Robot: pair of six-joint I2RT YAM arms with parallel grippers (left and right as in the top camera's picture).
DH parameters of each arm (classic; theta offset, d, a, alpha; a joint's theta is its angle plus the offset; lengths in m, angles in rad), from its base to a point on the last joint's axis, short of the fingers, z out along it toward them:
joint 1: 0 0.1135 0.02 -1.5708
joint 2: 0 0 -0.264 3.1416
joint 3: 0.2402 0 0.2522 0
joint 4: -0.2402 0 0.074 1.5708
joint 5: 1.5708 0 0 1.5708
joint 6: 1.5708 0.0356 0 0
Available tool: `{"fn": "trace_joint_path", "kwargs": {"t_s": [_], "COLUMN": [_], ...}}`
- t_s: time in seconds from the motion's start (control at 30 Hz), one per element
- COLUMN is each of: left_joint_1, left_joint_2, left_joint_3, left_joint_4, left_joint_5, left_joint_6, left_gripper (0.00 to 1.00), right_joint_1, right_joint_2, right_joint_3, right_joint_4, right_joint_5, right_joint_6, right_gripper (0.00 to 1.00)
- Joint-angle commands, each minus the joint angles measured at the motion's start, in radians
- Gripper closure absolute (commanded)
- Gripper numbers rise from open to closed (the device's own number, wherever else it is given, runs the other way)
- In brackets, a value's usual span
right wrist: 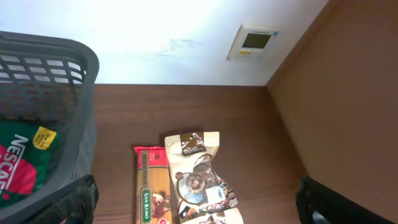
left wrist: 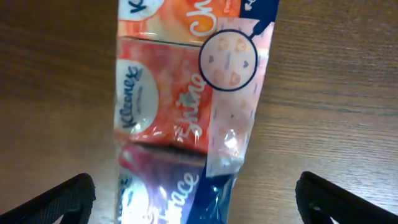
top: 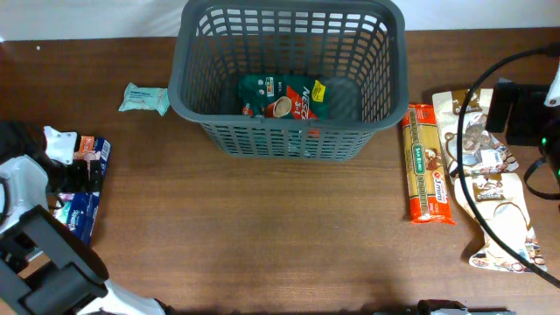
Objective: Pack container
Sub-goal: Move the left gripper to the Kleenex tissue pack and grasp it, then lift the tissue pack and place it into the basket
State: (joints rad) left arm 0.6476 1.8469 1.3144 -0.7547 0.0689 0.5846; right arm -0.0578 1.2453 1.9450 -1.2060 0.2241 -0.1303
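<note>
My left gripper next needs to grab the Kleenex tissue multipack across its narrow width near its middle, to lay the multipack flat inside the basket.
The dark grey lattice basket (top: 289, 131) stands at the table's back middle, its rim also in the right wrist view (right wrist: 68, 56). A green Nescafe packet (top: 282, 98) lies inside it. A Kleenex tissue multipack (top: 85, 185) lies at the left edge. In the left wrist view my left gripper (left wrist: 196, 196) is open, its fingers spread on either side of the pack (left wrist: 180, 106) and apart from it. My right gripper (right wrist: 196, 199) is open and empty, high above a San Remo spaghetti pack (right wrist: 151, 186) and a chocolate bag (right wrist: 198, 180).
A small teal tissue packet (top: 144, 99) lies left of the basket. The spaghetti pack (top: 427, 164) and chocolate bags (top: 494, 197) lie to the right, with black cables (top: 464, 157) across them. My left arm (top: 35, 245) fills the lower left corner.
</note>
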Motion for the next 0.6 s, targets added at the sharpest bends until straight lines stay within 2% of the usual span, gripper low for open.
{"fn": "trace_joint_path", "kwargs": {"t_s": [0.0,0.23,0.33,0.4,0.43,0.57], "left_joint_1": [0.003,0.003,0.003,0.003,0.003,0.003], "left_joint_2": [0.057,0.138,0.151,0.151,0.151,0.151], "left_joint_3": [-0.006,-0.006,-0.006,-0.006,-0.006,-0.005], "left_joint_4": [0.007,0.007,0.008,0.014,0.018,0.028], "left_joint_5": [0.023,0.026,0.029,0.029,0.028,0.014], "left_joint_6": [0.037,0.036,0.034,0.032,0.024,-0.032], "left_gripper": [0.00,0.00,0.07,0.31,0.54,0.76], "right_joint_1": [0.005,0.005,0.005,0.005,0.005,0.005], "right_joint_2": [-0.008,-0.008,-0.008,-0.008,-0.008,-0.008], "right_joint_3": [0.002,0.002,0.002,0.002,0.002,0.002], "right_joint_4": [0.003,0.003,0.003,0.003,0.003,0.003], "right_joint_5": [0.020,0.020,0.020,0.020,0.020,0.020], "right_joint_6": [0.012,0.011,0.011,0.011,0.011,0.011], "right_gripper": [0.01,0.01,0.01,0.01,0.01,0.01]}}
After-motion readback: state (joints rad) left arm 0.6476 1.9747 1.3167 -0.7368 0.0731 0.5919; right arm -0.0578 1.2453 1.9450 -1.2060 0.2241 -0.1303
